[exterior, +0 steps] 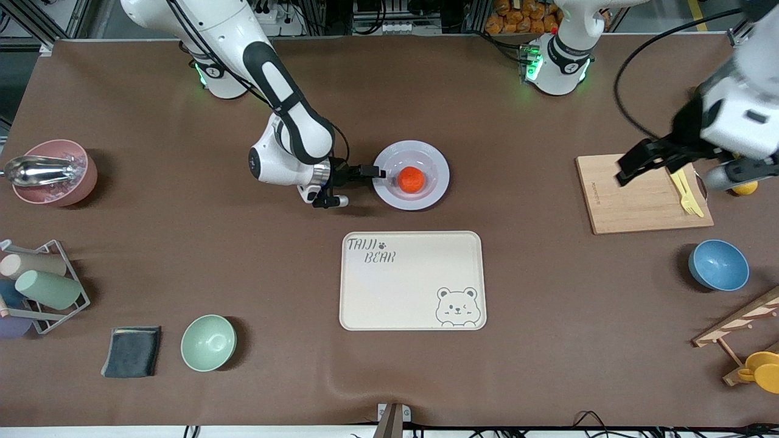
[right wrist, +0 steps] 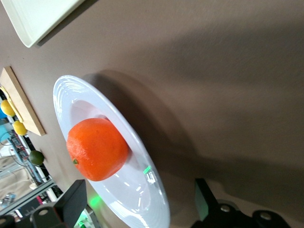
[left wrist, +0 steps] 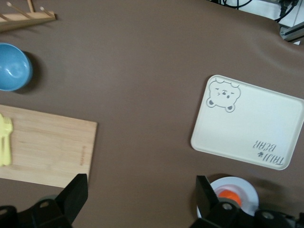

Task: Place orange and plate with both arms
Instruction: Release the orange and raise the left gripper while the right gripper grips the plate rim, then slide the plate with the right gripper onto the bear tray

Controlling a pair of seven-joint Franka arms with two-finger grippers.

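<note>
The right gripper grabs the white plate by its rim [exterior: 376,181] next, to bring the orange to the bear tray [exterior: 412,281].
The orange [exterior: 411,179] lies in the well of the white plate [exterior: 439,165], which sits on the table farther from the front camera than the bear tray. My right gripper [exterior: 372,172] is low at the plate's rim on the right arm's side, open, with the rim between its jaws. In the right wrist view the orange [right wrist: 97,148] and the plate [right wrist: 66,95] are close in front of the right gripper [right wrist: 137,204]. My left gripper [exterior: 633,165] is open and empty, up over the cutting board. In the left wrist view the left gripper [left wrist: 140,199] is over bare table, with the plate [left wrist: 249,189] and the orange [left wrist: 231,197] at the edge.
The cream bear tray [exterior: 414,292] lies mid-table. A wooden cutting board [exterior: 633,201] with a yellow fork [exterior: 686,193] is toward the left arm's end, with a blue bowl [exterior: 718,264] nearer the camera. A green bowl [exterior: 208,342], a pink bowl [exterior: 52,172] and a cup rack [exterior: 36,286] are toward the right arm's end.
</note>
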